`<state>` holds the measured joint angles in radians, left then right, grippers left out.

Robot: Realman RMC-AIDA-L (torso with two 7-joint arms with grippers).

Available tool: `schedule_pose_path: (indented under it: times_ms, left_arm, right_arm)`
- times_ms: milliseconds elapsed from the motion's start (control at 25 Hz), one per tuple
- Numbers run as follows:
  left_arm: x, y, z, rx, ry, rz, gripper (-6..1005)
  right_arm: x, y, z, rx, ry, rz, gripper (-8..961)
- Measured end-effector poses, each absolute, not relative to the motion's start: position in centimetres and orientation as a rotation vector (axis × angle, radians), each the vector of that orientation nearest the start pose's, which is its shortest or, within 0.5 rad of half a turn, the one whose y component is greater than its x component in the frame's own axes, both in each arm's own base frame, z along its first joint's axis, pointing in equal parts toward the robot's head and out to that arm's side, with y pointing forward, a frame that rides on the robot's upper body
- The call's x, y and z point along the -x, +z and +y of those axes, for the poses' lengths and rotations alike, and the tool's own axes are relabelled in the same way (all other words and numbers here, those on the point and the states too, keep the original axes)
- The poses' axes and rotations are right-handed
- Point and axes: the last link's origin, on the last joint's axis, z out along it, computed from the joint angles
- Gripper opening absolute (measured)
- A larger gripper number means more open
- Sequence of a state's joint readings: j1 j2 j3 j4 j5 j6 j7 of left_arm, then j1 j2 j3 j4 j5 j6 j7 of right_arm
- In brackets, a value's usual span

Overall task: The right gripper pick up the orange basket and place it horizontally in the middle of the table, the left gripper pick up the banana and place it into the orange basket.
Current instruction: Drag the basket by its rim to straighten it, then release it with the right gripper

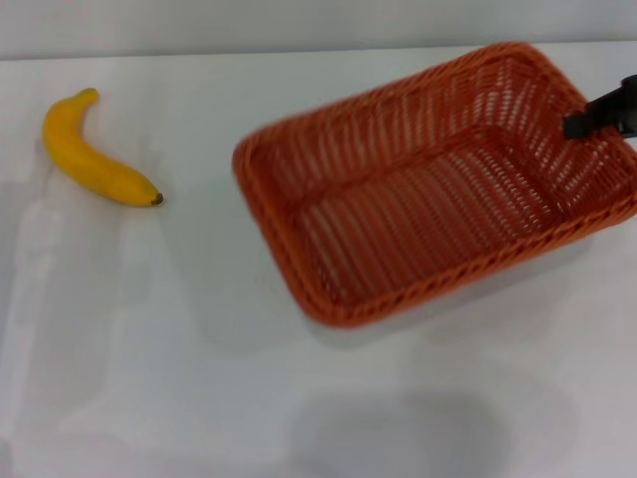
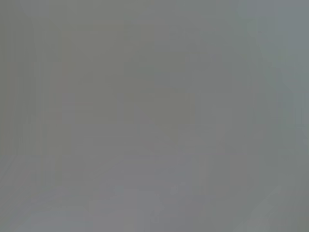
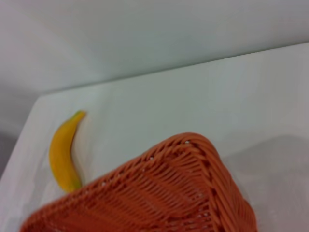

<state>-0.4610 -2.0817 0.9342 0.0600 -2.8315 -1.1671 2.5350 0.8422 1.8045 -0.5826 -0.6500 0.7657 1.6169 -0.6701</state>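
Observation:
I should keep my right gripper closed on the orange basket (image 1: 438, 189) and turn the basket until its long sides run nearly straight across the table before letting go, because its near rim (image 1: 463, 274) still slants across the table in the head view.
The orange basket (image 1: 438, 189) is to the right of the table's middle, turned at a slant, with its shadow spread on the table (image 1: 199, 378) below it. My right gripper (image 1: 582, 121) reaches in from the right edge, its black fingers shut on the basket's far right rim. The right wrist view shows a corner of the orange basket (image 3: 159, 193) close up, with the banana (image 3: 65, 152) beyond it. The yellow banana (image 1: 95, 154) lies alone at the far left of the table, its dark tip towards the basket. My left gripper is out of view, and its wrist view shows only plain grey.
The white table (image 3: 193, 96) ends at a pale wall behind. Bare tabletop lies between the banana and the basket, and across the front of the head view.

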Motion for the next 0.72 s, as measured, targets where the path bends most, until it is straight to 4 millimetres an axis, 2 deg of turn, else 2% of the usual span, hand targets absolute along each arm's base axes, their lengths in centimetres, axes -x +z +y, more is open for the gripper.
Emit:
schedule_pose_path:
  times_ms: [160,320,720]
  left_arm:
    - [36.3,3.4,33.8,1.278,-0.934,-0.87,880]
    - [36.3,3.5,34.5,1.278,-0.917,-0.883,880]
    - [36.2,3.9,35.3,1.278,-0.903,-0.883,879]
  right_arm:
    - [-24.7,11.4,40.9,2.263,0.368,1.745,211]
    - [-25.8,10.9,40.4,2.197,0.415,1.794,223]
    - [-27.5,9.8,38.8,2.056,0.714,1.896,253]
